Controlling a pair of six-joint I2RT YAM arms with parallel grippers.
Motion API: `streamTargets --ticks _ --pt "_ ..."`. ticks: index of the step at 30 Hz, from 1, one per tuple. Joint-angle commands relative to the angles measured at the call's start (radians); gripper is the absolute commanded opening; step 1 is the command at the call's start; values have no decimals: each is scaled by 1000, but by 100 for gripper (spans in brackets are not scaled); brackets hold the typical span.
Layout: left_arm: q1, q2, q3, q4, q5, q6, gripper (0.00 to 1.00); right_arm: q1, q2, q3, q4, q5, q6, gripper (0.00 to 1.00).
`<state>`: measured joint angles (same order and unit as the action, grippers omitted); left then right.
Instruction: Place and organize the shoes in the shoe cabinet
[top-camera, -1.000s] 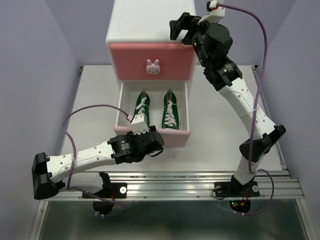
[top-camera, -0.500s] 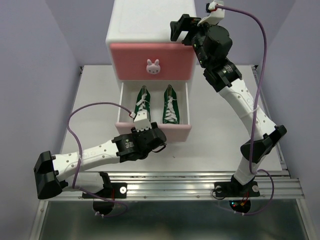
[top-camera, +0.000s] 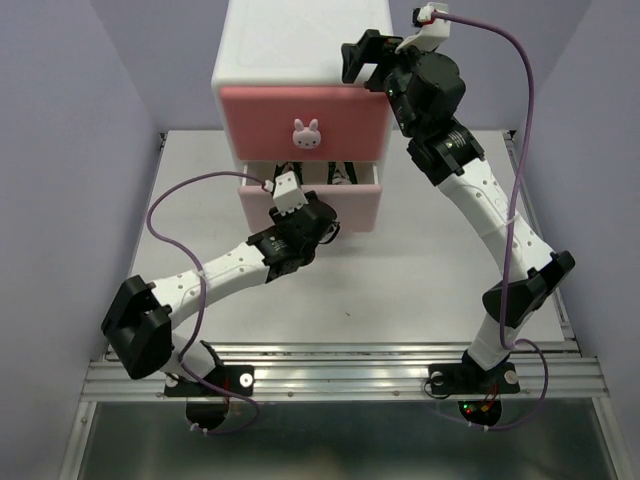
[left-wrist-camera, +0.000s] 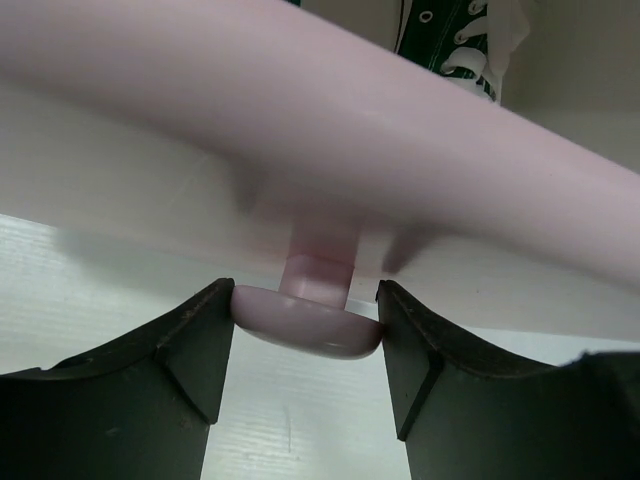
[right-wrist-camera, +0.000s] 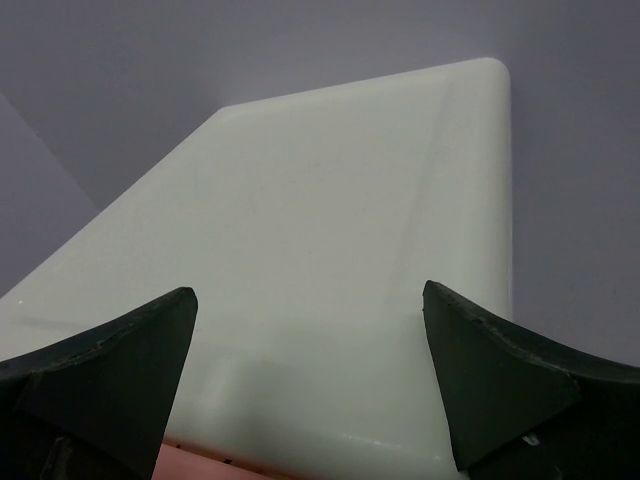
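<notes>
The lower drawer (top-camera: 355, 205) still stands out past the upper drawer, so it would stay ajar if my left gripper opened now. My left gripper needs to keep holding it and push it about 7 cm outward first, then let go.
The white shoe cabinet (top-camera: 300, 50) stands at the back of the table, its darker pink upper drawer (top-camera: 345, 125) closed. The paler lower drawer (top-camera: 355, 205) is out only a little. Inside it, slivers of green shoes (top-camera: 340, 175) show; one green shoe (left-wrist-camera: 440, 40) with white laces peeks over the drawer front (left-wrist-camera: 300, 110). My left gripper (left-wrist-camera: 306, 300) is shut on the lower drawer's knob (left-wrist-camera: 310, 325), both fingers touching its rim. My right gripper (top-camera: 360, 58) hangs open over the cabinet's top (right-wrist-camera: 330, 200) near its front right corner, holding nothing.
A white bunny knob (top-camera: 306, 132) sticks out from the upper drawer. The white tabletop (top-camera: 420, 280) spreads in front of the cabinet, with purple walls on both sides. A metal rail (top-camera: 340, 365) runs along the near edge by the arm bases.
My left arm has travelled toward the cabinet with the lower drawer, which slid from wide open to nearly closed. The green shoes went mostly out of sight. The right arm held still.
</notes>
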<state>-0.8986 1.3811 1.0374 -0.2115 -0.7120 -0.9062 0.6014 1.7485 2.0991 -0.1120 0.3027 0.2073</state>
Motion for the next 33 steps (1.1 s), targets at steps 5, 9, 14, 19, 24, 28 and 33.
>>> streamTargets --ticks 5,9,14,19,24,28,33 --pt "165 189 125 161 32 121 0 0 31 -68 -178 -34 47 100" --pt "214 249 229 172 43 153 0 0 13 -93 -175 -39 64 100" --pt "230 266 285 172 77 204 28 0 -24 -143 -146 -45 86 100" --pt "230 193 257 124 121 184 44 0 -30 -145 -130 -54 78 100" --pt "221 -15 216 0 122 132 99 0 -20 -61 -115 -22 70 100" --pt "219 -177 265 -182 85 115 99 0 -46 -51 -34 84 93 100" --pt "222 -272 481 -573 8 69 99 0 -35 94 -11 186 26 100"
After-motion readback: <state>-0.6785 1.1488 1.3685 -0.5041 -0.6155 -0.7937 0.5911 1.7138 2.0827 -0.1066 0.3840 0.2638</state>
